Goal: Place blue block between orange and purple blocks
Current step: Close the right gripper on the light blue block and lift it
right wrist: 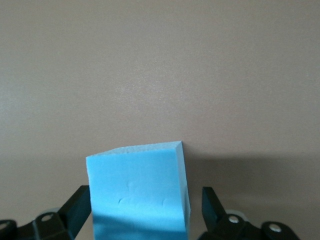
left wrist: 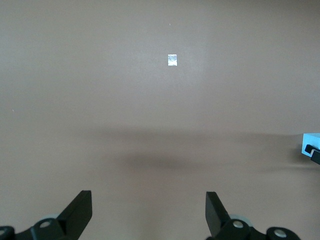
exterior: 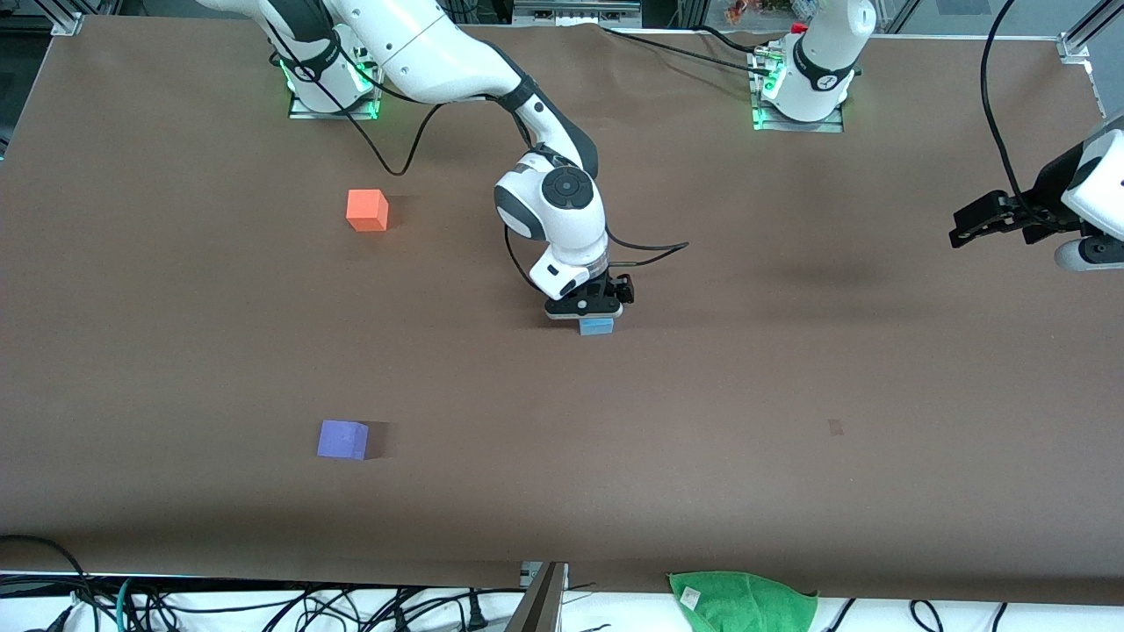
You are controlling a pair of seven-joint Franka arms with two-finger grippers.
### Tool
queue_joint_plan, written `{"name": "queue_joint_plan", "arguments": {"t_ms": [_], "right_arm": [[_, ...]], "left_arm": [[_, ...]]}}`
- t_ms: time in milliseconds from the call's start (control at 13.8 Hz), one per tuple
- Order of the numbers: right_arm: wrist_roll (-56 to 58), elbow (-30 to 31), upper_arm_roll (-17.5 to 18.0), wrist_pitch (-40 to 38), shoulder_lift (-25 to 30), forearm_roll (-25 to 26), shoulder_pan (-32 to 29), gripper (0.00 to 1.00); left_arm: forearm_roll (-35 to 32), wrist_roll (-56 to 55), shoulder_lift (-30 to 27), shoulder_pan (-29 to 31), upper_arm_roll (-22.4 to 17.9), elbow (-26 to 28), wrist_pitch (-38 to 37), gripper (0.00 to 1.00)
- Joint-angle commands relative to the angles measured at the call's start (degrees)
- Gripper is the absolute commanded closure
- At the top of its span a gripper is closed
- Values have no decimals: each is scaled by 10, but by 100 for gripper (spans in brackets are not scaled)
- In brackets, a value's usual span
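My right gripper is ready to close on the blue block now. In the right wrist view, the gripper's fingers reach down on both sides of the blue block.
The blue block (exterior: pixel 596 326) rests on the brown table, mid-table. My right gripper (exterior: pixel 597 314) is down over it, open, a finger on either side. In the right wrist view the blue block (right wrist: pixel 137 185) fills the space between the fingers (right wrist: pixel 77 207) of my right gripper (right wrist: pixel 146 197); one finger is close against it and a gap shows at the other. The orange block (exterior: pixel 367 211) sits toward the right arm's end, and the purple block (exterior: pixel 342 439) lies nearer the front camera than it. My left gripper (exterior: pixel 961 230) (left wrist: pixel 148 200) waits open and empty above the left arm's end.
A green cloth (exterior: pixel 742 601) lies at the table's front edge. A small tape mark (exterior: pixel 835 427) (left wrist: pixel 172 60) is on the table surface. Cables trail along the front edge and near the arm bases. The blue block's corner (left wrist: pixel 311 142) shows at the edge of the left wrist view.
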State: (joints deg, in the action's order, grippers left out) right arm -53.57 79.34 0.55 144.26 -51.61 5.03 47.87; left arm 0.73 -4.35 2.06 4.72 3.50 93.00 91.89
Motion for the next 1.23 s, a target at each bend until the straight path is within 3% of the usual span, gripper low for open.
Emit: {"name": "queue_joint_plan", "arguments": {"t_ms": [0, 72, 290, 580, 1014, 1159], "right_arm": [[-11, -16, -6, 15, -14, 11, 7, 33], [-11, -16, -6, 18, -15, 11, 7, 46], [-9, -16, -6, 21, -14, 11, 6, 74], [-2, -23, -9, -11, 5, 9, 2, 75], [53, -21, -11, -224, 121, 2, -47, 74], [108, -10, -12, -270, 156, -34, -81, 74]], "left_arm": [[-4, -6, 1, 4, 1, -6, -2, 0], [-4, -6, 1, 4, 1, -6, -2, 0], [-5, -6, 1, 6, 0, -6, -2, 0], [-13, -6, 1, 6, 0, -6, -2, 0], [-14, -5, 1, 6, 0, -6, -2, 0], [-14, -5, 1, 14, -2, -7, -2, 0]]}}
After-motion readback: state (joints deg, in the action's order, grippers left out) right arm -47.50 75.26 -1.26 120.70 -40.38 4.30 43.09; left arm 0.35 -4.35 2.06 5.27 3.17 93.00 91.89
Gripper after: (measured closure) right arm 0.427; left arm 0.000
